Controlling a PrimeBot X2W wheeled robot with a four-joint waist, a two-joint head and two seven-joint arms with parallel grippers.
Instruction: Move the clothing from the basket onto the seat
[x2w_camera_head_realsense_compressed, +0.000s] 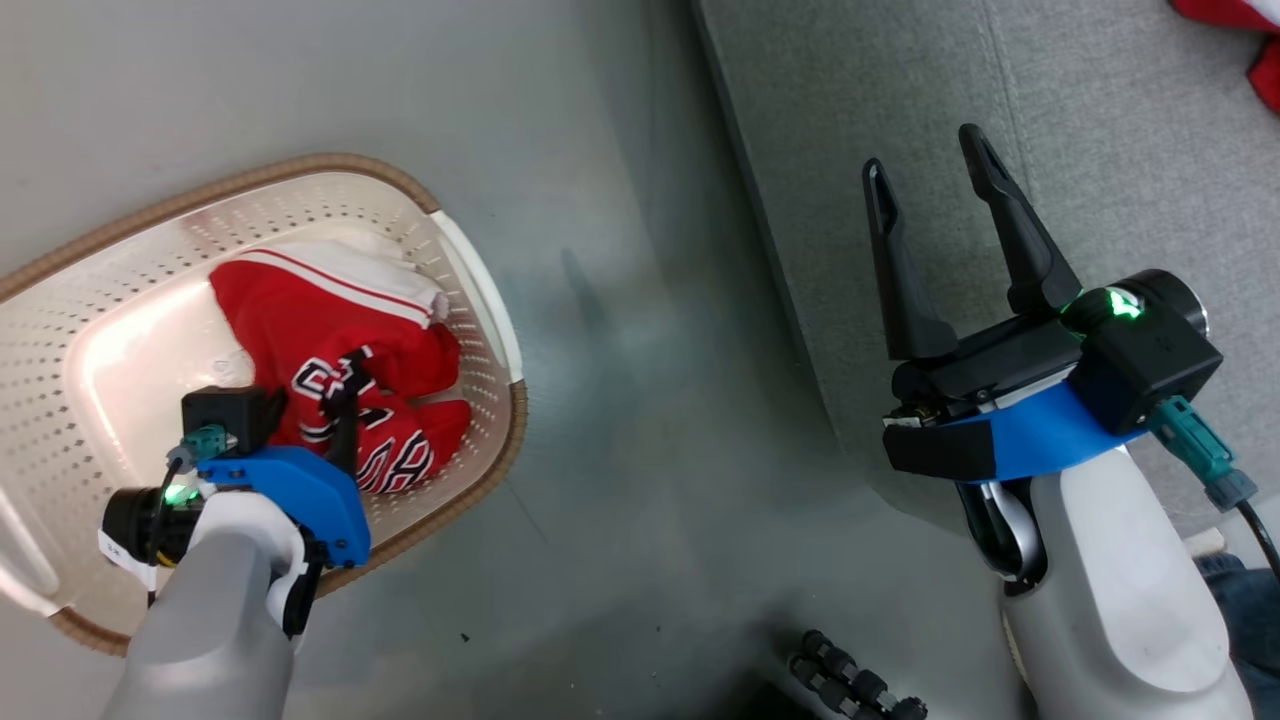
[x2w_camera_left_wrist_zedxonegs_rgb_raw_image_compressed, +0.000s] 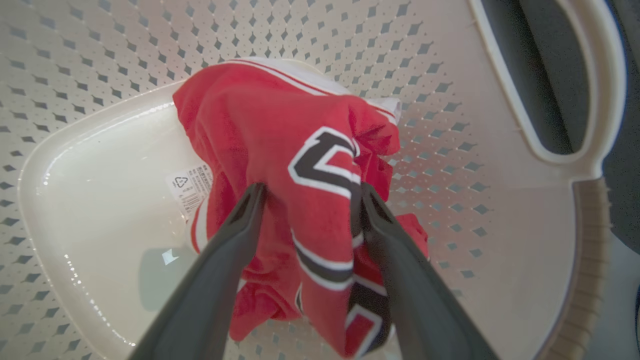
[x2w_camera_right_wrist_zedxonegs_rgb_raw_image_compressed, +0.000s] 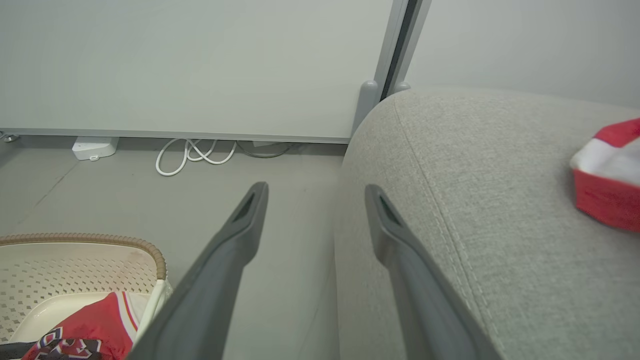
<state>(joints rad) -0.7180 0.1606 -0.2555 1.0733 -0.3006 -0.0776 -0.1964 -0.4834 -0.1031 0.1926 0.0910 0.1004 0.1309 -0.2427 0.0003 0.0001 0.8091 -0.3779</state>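
The left gripper grabs the red garment by its lettered fold (x2w_camera_head_realsense_compressed: 314, 386) next and will then pass it to the right gripper.
A red garment (x2w_camera_head_realsense_compressed: 320, 320) with white stripes and black-and-white lettering lies crumpled in the cream perforated basket (x2w_camera_head_realsense_compressed: 300, 165). My left gripper (x2w_camera_head_realsense_compressed: 335, 405) reaches down into the basket. In the left wrist view its fingers (x2w_camera_left_wrist_zedxonegs_rgb_raw_image_compressed: 240, 225) stand open on either side of a raised fold of the garment (x2w_camera_left_wrist_zedxonegs_rgb_raw_image_compressed: 280, 135), with lettered cloth between them. My right gripper (x2w_camera_head_realsense_compressed: 925, 155) hangs open and empty over the near edge of the grey sofa (x2w_camera_head_realsense_compressed: 1100, 150). A second red and white garment (x2w_camera_head_realsense_compressed: 1240, 40) lies on the sofa seat (x2w_camera_right_wrist_zedxonegs_rgb_raw_image_compressed: 500, 200), also seen as garment (x2w_camera_right_wrist_zedxonegs_rgb_raw_image_compressed: 607, 175).
Grey floor separates the basket from the sofa. White cables (x2w_camera_right_wrist_zedxonegs_rgb_raw_image_compressed: 195, 155) and a small white box (x2w_camera_right_wrist_zedxonegs_rgb_raw_image_compressed: 95, 147) lie along the wall. A black ribbed object (x2w_camera_head_realsense_compressed: 850, 685) sits on the floor at the bottom. Blue denim (x2w_camera_head_realsense_compressed: 1245, 600) shows at the lower right.
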